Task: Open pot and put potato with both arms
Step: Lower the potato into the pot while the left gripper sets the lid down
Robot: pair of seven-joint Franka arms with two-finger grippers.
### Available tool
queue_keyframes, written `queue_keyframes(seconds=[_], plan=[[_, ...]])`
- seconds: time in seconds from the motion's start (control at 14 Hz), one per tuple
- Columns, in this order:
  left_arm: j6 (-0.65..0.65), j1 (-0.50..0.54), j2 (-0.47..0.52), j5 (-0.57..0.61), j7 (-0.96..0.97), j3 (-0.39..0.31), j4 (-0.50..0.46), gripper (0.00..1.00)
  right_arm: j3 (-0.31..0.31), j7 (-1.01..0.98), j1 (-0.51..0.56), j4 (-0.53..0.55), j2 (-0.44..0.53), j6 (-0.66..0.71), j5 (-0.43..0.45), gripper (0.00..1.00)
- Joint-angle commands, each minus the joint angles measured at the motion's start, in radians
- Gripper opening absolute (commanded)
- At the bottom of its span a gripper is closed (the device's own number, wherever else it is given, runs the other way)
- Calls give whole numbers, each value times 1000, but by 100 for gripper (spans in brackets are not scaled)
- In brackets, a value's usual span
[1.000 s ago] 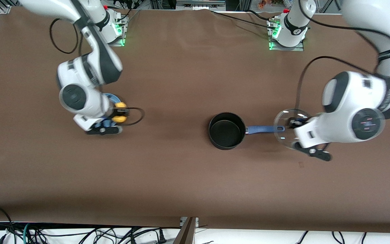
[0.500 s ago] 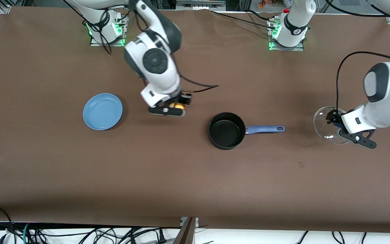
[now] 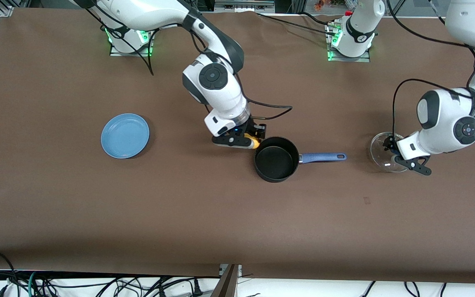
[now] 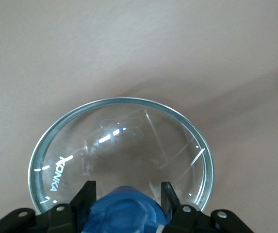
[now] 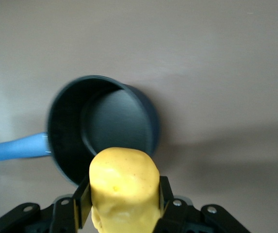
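The yellow potato (image 3: pixel 255 143) is above the black pot's near rim, so my right gripper must keep holding it. I should lower it about 7 cm and move it about 5 cm across, over the pot's opening, before letting go of the potato.
The black pot (image 3: pixel 276 159) stands open and empty mid-table, its blue-grey handle (image 3: pixel 322 157) pointing toward the left arm's end; it also shows in the right wrist view (image 5: pixel 102 126). My right gripper (image 3: pixel 249 139) is shut on the yellow potato (image 3: pixel 255 143) (image 5: pixel 124 187), in the air just beside the pot's rim. My left gripper (image 3: pixel 394 156) is shut on the blue knob (image 4: pixel 124 213) of the glass lid (image 3: pixel 382 152) (image 4: pixel 122 145), holding it low over the table off the end of the pot's handle.
A light-blue plate (image 3: pixel 125 135) lies empty toward the right arm's end of the table. Both arm bases stand along the table's edge farthest from the front camera. Cables hang past the table's near edge.
My right gripper carried the potato from over the plate across to the pot's rim. My left gripper swung the lid away from the pot's handle, then back a little and lower.
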State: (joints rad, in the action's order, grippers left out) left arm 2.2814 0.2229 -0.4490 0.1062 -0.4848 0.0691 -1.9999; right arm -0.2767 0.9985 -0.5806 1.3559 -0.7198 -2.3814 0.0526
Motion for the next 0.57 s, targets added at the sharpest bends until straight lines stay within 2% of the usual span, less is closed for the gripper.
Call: queue_keyframes(seconds=[0.0,0.07,0.14,0.36,0.5], plan=[[-14,35,-34,24,-67,14,56,3,8,26,-16,-70,-47,-73,13,45],[-13,39,-37,20,-78,14,58,72,8,26,-18,-76,-64,-105,15,45],[-11,53,-48,7,-84,11,61,100,8,26,-19,-81,-81,-139,15,45],[-37,81,-34,6,-86,23,95,100,10,28,-44,-84,-139,-243,15,45],[-71,82,21,-67,-80,34,98,100,17,28,-54,-84,-158,-265,13,45]])
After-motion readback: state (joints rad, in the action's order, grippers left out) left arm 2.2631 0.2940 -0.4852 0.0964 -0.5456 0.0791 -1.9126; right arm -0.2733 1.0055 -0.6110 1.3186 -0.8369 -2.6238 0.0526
